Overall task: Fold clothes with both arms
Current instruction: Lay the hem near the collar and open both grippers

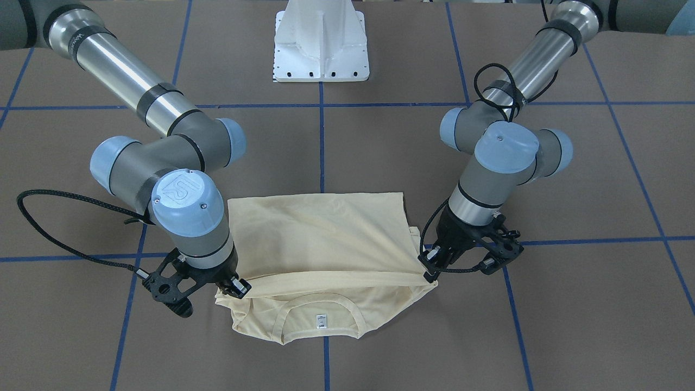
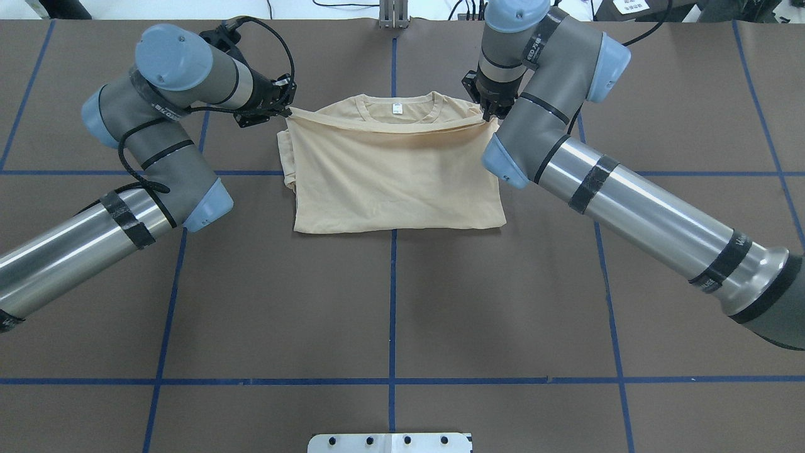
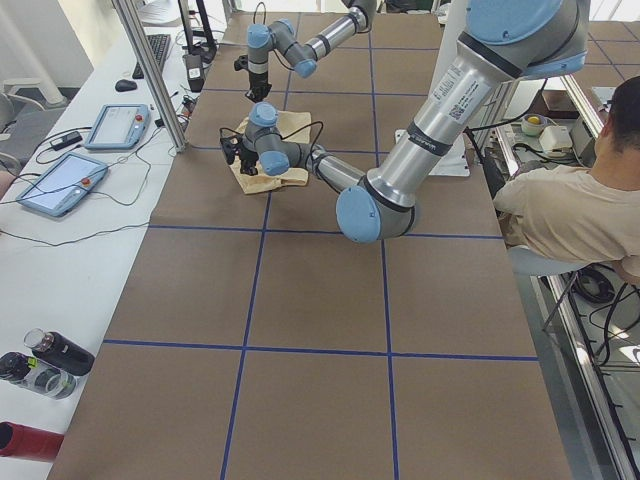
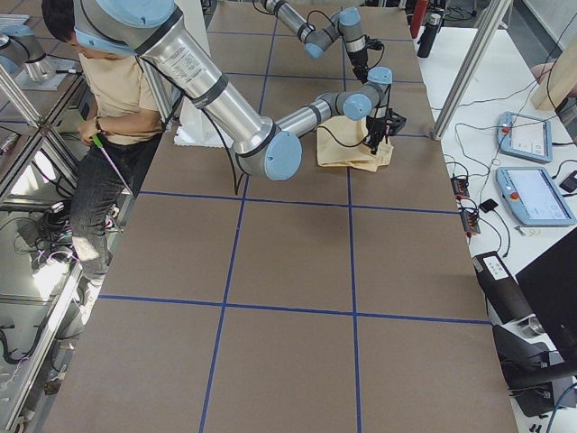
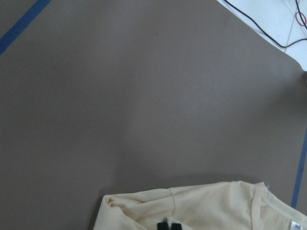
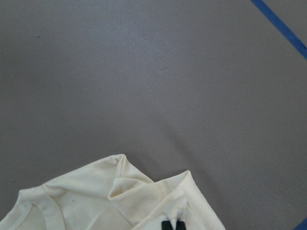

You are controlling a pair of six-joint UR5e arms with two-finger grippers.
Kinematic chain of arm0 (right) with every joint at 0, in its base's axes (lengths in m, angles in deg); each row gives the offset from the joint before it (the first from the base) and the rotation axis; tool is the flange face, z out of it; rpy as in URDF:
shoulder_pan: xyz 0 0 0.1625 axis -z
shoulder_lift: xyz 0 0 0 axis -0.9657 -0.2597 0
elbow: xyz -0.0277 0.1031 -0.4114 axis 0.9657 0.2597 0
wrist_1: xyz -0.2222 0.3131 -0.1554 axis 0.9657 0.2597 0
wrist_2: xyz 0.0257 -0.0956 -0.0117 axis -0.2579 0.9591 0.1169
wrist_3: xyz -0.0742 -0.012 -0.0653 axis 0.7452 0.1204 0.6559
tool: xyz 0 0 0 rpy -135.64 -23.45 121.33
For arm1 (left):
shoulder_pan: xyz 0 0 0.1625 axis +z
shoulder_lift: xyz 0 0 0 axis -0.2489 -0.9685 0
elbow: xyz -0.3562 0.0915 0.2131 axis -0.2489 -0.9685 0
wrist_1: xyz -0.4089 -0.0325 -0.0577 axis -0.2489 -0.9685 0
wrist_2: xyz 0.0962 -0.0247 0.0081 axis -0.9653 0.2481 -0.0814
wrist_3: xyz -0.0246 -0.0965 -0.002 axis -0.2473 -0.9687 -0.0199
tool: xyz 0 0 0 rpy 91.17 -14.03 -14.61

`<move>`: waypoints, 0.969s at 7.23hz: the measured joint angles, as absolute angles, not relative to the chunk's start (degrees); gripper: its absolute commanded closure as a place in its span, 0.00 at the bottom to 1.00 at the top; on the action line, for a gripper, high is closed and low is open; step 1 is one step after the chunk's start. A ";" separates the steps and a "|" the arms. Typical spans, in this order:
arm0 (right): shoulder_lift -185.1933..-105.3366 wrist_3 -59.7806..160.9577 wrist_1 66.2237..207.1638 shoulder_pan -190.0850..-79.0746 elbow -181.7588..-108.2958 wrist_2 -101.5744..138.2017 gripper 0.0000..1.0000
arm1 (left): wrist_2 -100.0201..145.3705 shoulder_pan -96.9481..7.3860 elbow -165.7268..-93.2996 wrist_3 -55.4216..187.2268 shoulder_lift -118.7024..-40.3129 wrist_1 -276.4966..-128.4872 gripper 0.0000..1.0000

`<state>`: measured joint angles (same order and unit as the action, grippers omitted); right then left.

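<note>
The shirt's folded edge (image 1: pixel 371 279) is down at the shoulder cloth and would rest there if released, so it is time for my left gripper to open now.
The clothes, one pale cream-yellow shirt (image 1: pixel 320 233) (image 2: pixel 390 182), lie folded on the brown table, ribbed neck and white label (image 1: pixel 321 321) at the edge away from the robot. A folded fabric edge is stretched taut between the two arms just short of the neck. My left gripper (image 2: pixel 289 112) (image 1: pixel 429 269) is shut on one end of that edge, its fingertips (image 5: pixel 169 226) pinching cream cloth. At the other end, my right gripper (image 2: pixel 487 113) (image 1: pixel 236 285) is shut on the fabric too, fingertips (image 6: pixel 172 225) closed on a bunched corner.
The white pedestal base (image 1: pixel 321 43) stands behind the shirt. Blue tape lines (image 2: pixel 392 302) grid the table. A seated person (image 3: pixel 570 210) is beside the table on the robot's side. Tablets (image 3: pixel 60 180) and bottles (image 3: pixel 50 355) lie on the side bench.
</note>
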<state>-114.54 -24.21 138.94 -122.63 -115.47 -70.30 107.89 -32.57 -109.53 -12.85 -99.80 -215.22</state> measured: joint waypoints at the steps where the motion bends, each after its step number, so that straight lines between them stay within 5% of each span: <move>1: -114.41 -24.17 138.41 -122.56 -115.22 -70.29 0.60 | 107.69 -32.57 -108.97 -12.87 -100.08 -215.37 1.00; 3: -114.30 -24.14 136.38 -122.52 -113.85 -70.22 0.50 | 107.59 -32.58 -107.83 -12.82 -100.23 -216.18 1.00; 5: -114.04 -24.22 134.82 -122.55 -112.76 -69.99 0.30 | 106.96 -32.58 -107.05 -12.77 -100.25 -216.72 0.78; 7: -113.67 -24.47 134.54 -122.61 -113.12 -69.94 0.24 | 106.11 -33.01 -105.96 -12.20 -100.24 -217.12 0.72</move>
<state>-113.67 -24.47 134.54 -122.61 -113.12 -69.94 106.11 -33.01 -105.96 -12.20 -100.24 -217.12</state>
